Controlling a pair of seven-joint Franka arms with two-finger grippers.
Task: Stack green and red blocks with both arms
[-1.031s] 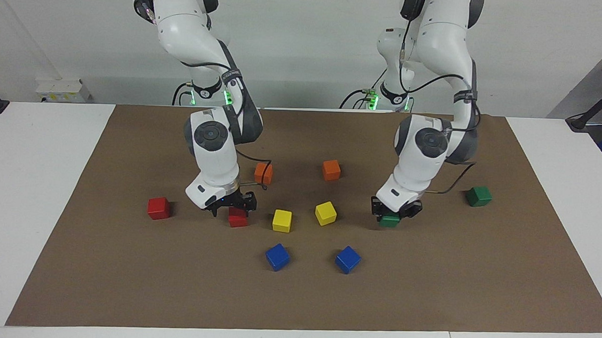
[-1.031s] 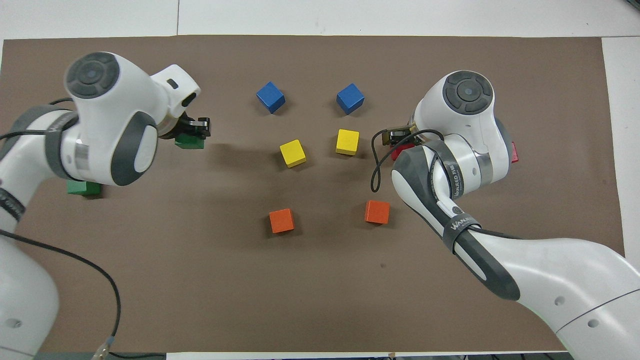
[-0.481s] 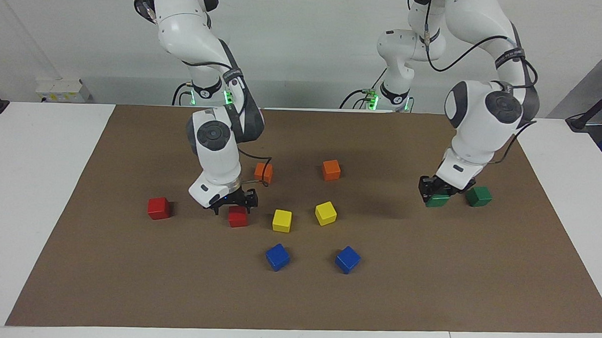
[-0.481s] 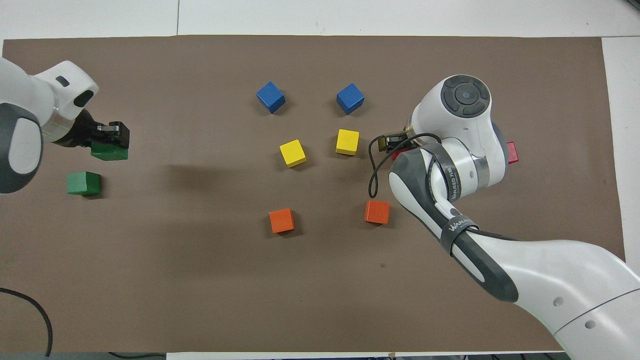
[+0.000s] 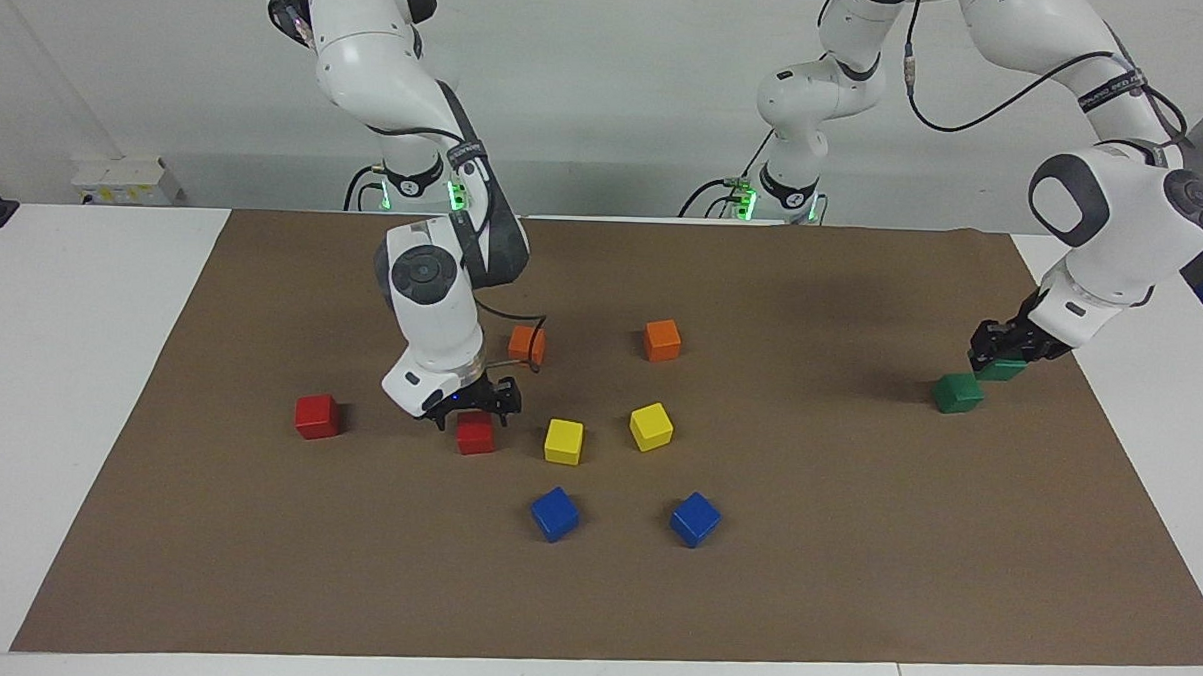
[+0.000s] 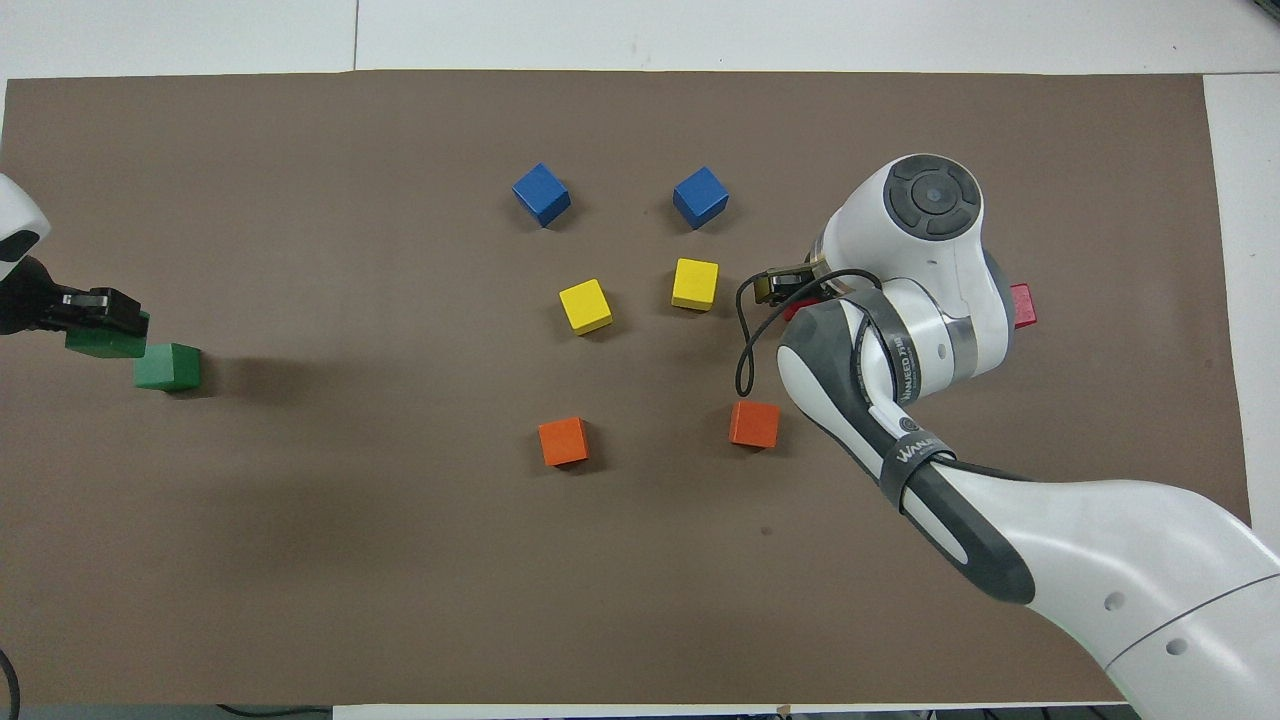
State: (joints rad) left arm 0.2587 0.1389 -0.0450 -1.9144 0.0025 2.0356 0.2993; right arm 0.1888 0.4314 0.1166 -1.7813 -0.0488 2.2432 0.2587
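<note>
My right gripper has its fingers reaching down around the sides of the red block, so it needs to close on the red block.
My left gripper is shut on a dark green block, held low over the mat at the left arm's end of the table. The second green block rests on the mat right beside it. My right gripper stands open just over a red block, its fingers to either side of the block's top. In the overhead view the arm hides most of that block. The other red block sits toward the right arm's end.
Two yellow cubes, two blue cubes and two orange cubes lie around the middle of the brown mat. White table borders the mat on both ends.
The left gripper has lifted the green block and carried it toward the left arm's end, ending beside the other green block. The right gripper stayed over the red block, sinking slightly.
</note>
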